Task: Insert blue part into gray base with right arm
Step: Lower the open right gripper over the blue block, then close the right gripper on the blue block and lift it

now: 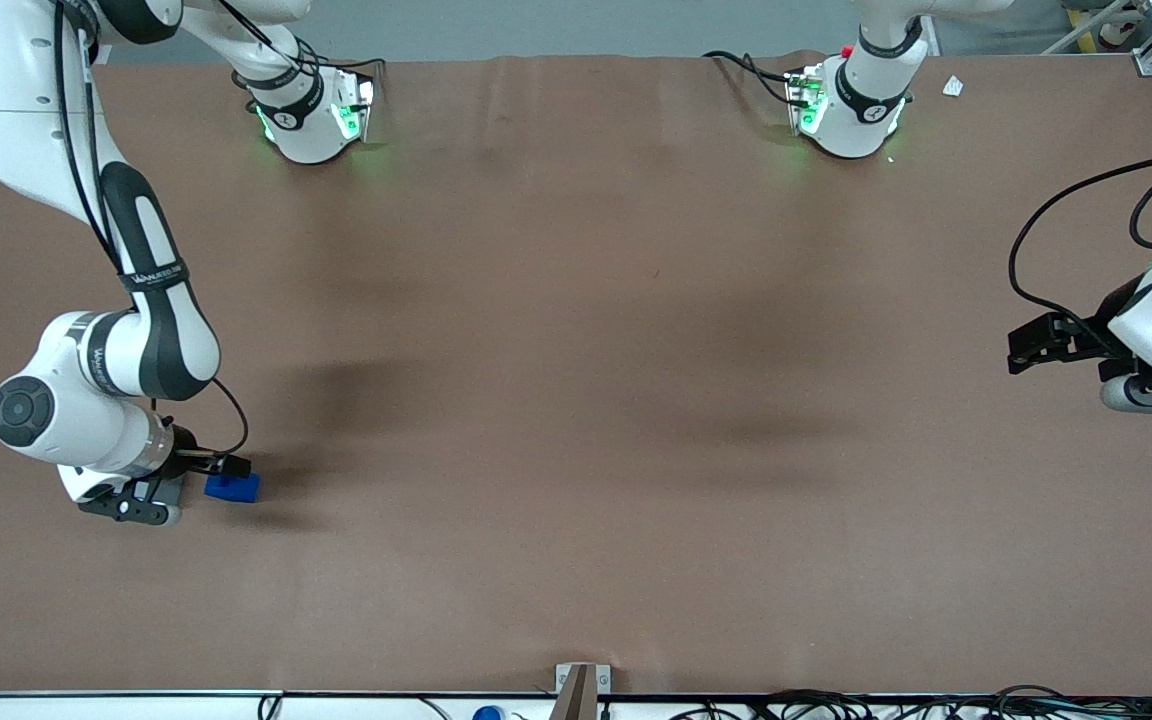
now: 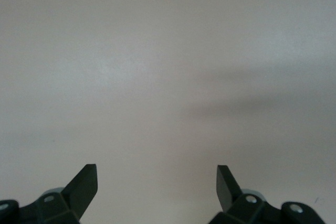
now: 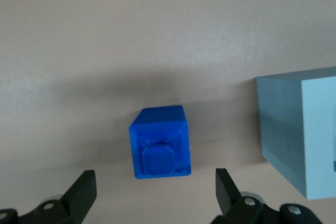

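Next, the right gripper grabs the blue part by its sides to insert it into the gray base.
The blue part lies on the brown table with its stepped top facing up. In the front view the blue part sits at the working arm's end of the table, right beside the wrist. My right gripper hovers above the table, open and empty. The blue part lies just ahead of the fingertips, not between them. The gray base stands on the table beside the blue part, a gap apart, partly cut off by the view's edge. In the front view the gripper hangs under the white right arm, which hides the gray base.
The brown table stretches toward the parked arm's end. The table's front edge carries a small bracket and cables. A small white scrap lies near the parked arm's base.
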Controlling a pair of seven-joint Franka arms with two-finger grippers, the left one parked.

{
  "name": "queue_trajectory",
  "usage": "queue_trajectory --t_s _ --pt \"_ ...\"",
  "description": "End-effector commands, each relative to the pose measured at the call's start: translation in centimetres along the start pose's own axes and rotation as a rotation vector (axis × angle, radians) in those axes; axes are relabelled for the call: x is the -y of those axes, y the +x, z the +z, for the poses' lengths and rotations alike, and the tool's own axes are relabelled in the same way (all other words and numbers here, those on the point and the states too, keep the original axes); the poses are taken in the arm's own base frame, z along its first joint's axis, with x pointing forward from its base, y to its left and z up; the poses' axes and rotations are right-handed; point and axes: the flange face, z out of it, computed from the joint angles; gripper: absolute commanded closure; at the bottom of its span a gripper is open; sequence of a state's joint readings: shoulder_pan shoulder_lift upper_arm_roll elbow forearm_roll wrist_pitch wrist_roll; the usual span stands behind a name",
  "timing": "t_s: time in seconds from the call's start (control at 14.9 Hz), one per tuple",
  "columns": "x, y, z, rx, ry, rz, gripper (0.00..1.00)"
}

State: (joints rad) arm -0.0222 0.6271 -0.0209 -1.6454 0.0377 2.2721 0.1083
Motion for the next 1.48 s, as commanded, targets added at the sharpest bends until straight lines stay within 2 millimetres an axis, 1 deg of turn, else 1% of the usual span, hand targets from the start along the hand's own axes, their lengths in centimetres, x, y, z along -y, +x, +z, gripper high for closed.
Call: queue_trajectory --t_s 0.0,0.2,0.4,0.47,0.67,0.87,0.94,1.01,1.08,1.14,1.21,1.35,1.41 --pt "1.0 -0.1 0.4 -0.026 -0.01 -0.053 0.0" --pt "0.8 0.2 1.0 -0.047 -0.013 -0.115 0.0" --pt "0.6 0.5 2.0 -0.046 -0.015 -0.116 0.0" --pt "0.6 0.6 2.1 -0.046 -0.014 -0.113 0.03" --pt "0.3 0.7 2.2 -0.044 -0.014 -0.109 0.2" --pt "0.4 1.0 1.8 -0.052 -0.014 -0.11 0.45" --pt "0.4 1.0 2.0 -0.047 -0.014 -0.113 0.5" --pt "0.3 1.2 1.6 -0.052 -0.013 -0.13 0.63" --pt "0.1 1.4 1.2 -0.044 -0.014 -0.162 0.78" --pt "-0.3 1.6 0.3 -0.015 -0.007 -0.181 0.93" --pt "-1.1 2.3 -1.3 0.01 -0.004 -0.17 0.97" --pt "-2.8 3.2 -4.3 0.048 0.011 -0.136 0.99" --pt "-4.2 3.5 -5.3 0.058 0.022 -0.114 0.99"
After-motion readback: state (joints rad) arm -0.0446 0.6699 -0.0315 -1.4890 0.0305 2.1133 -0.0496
